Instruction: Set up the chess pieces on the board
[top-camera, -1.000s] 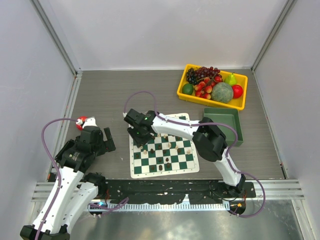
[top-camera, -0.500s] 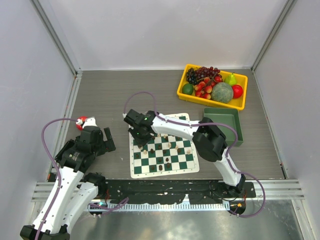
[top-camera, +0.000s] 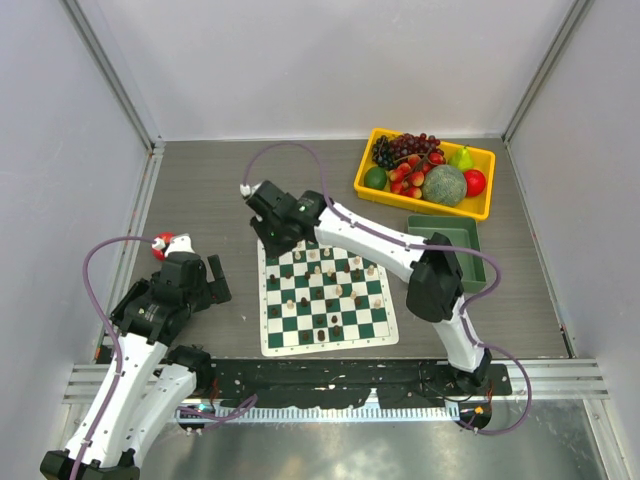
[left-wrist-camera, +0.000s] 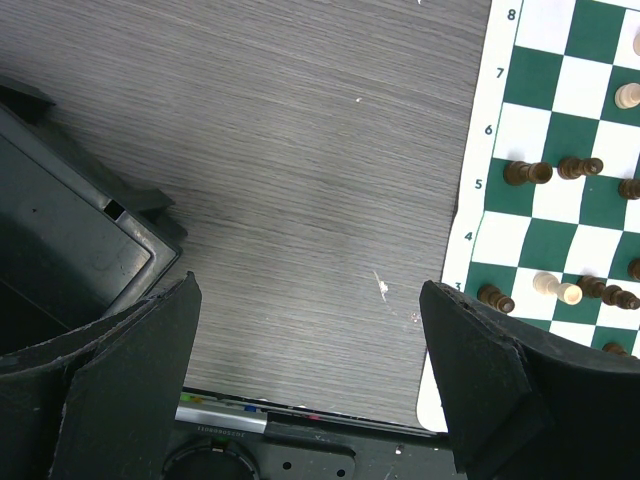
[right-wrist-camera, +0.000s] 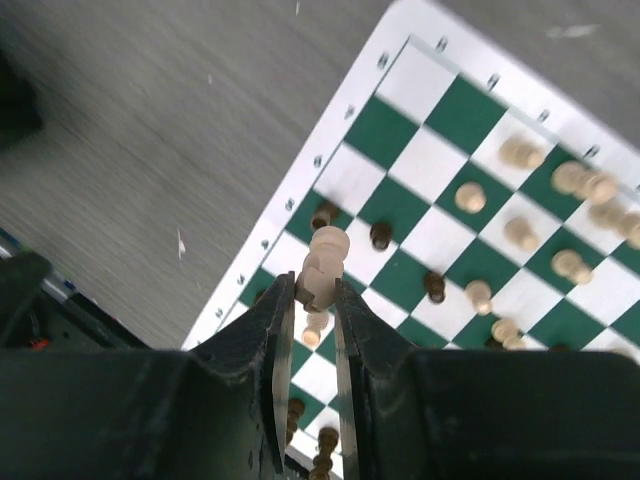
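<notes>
My right gripper holds the cream chess piece and needs to move it about 9 cm outward and lower it about 10 cm to the free green square in the far row before letting go. The piece would fall beside the square if my gripper opened now.
The board (top-camera: 330, 347) of green and white checks lies in the middle of the table. Cream and dark chess pieces (top-camera: 330, 290) stand scattered over it. My right gripper (top-camera: 270, 232) hangs above the board's far left corner, shut on a cream chess piece (right-wrist-camera: 325, 262) that sticks out past the fingertips (right-wrist-camera: 316, 285). Below it, more pieces stand on the board (right-wrist-camera: 425, 165). My left gripper (top-camera: 207, 281) is open over bare table left of the board. Its fingers (left-wrist-camera: 150, 340) stand wide apart with nothing between them. Dark pieces (left-wrist-camera: 527, 172) and a cream one (left-wrist-camera: 556, 289) show on the board (left-wrist-camera: 590, 30).
A yellow tray (top-camera: 420, 203) of toy fruit stands at the back right. A plain green bin (top-camera: 445, 250) sits just right of the board. A small red and white object (top-camera: 163, 243) lies by the left wall. Enclosure walls ring the table.
My right gripper closed on the cream piece, then rose and moved back from the board's left side towards its far left corner. The left arm has not moved.
</notes>
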